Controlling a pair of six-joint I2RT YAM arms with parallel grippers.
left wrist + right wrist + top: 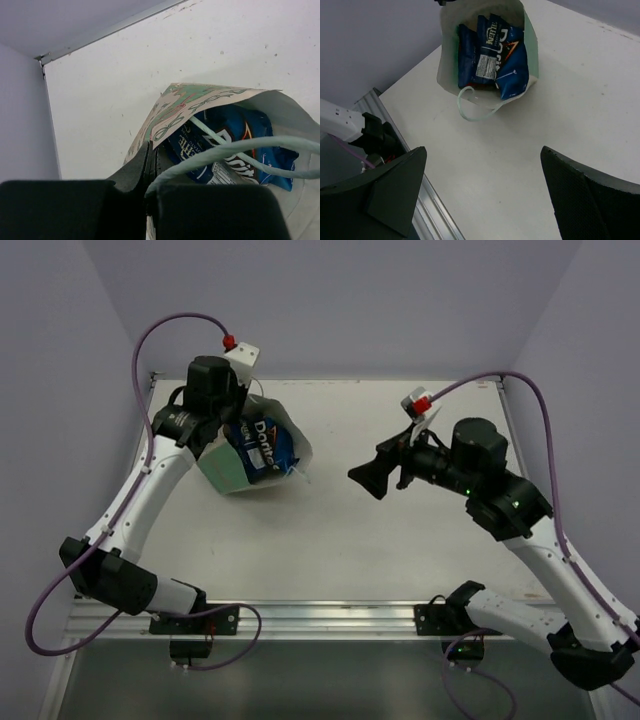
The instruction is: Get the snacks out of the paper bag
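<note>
My right gripper grabs the Doritos packet by its upper edge (284, 469) next, to take it out of the paper bag (226, 470).
The mint-green paper bag (226, 470) lies tipped at the back left of the table, its mouth facing right. My left gripper (230, 430) is shut on the bag's patterned rim (190, 100), the jaws pinching the paper (152, 150). A dark blue Doritos packet (266, 444) fills the mouth; it also shows in the left wrist view (240, 132) and the right wrist view (512, 55). A second blue packet (466, 55) lies beside it inside the bag (532, 45). Other snacks are hidden. My right gripper (368, 480) is open and empty (482, 150), apart from the bag's mouth.
A pale string handle (475, 112) loops out of the bag onto the table; another crosses the left wrist view (240, 147). An aluminium rail (330, 618) runs along the near edge. Purple walls close the back and sides.
</note>
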